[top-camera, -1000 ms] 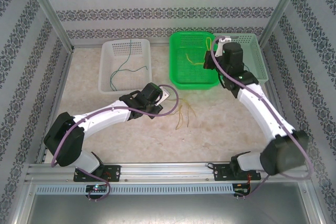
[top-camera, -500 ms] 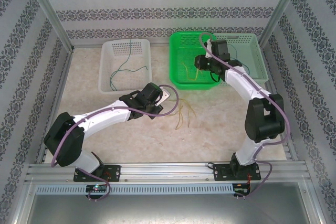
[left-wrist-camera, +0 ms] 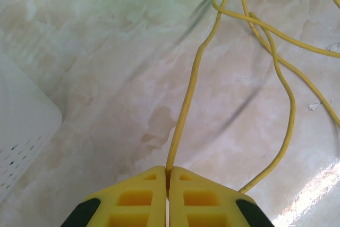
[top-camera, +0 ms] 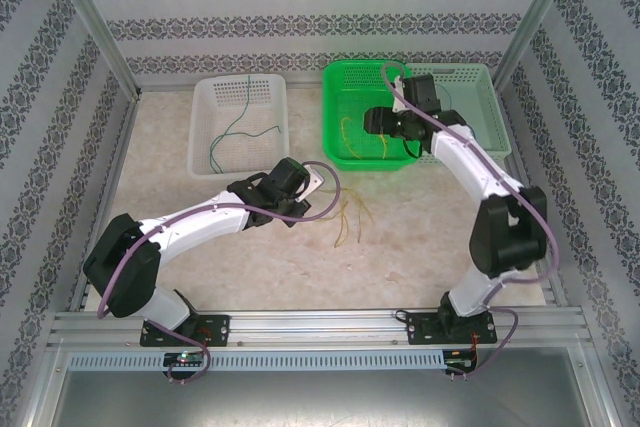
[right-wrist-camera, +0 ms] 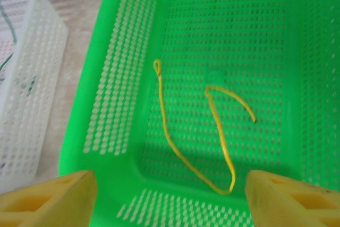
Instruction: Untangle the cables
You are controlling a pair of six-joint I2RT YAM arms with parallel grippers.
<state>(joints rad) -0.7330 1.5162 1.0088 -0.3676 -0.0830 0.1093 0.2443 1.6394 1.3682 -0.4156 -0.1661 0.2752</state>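
I will untangle the cables next, so my right gripper will grab a yellow cable in the loose tangle (top-camera: 346, 204), away from the middle part of the other yellow cable that my left gripper holds.
My left gripper (left-wrist-camera: 168, 176) is shut on the middle part of a yellow cable (left-wrist-camera: 186, 110) that runs away over the marble table into a loose tangle of yellow cables (top-camera: 350, 217). In the top view the left gripper (top-camera: 318, 190) sits just left of that tangle. My right gripper (right-wrist-camera: 170, 200) hangs open over the green basket (right-wrist-camera: 122, 78) with nothing between its fingers. One yellow cable (right-wrist-camera: 164, 115) lies curled on the basket floor below it. From above, the right gripper (top-camera: 366, 124) is over the middle of the green basket (top-camera: 335, 147).
A white basket (top-camera: 205, 137) at the back left holds green cables (top-camera: 235, 127); its corner (left-wrist-camera: 21, 136) lies left of my left gripper. A pale green basket (top-camera: 480, 82) stands right of the green one. Metal frame posts and walls ring the table.
The right arm swung left and down over the green basket and its gripper opened, leaving the yellow cable lying in the basket. The left arm has not moved.
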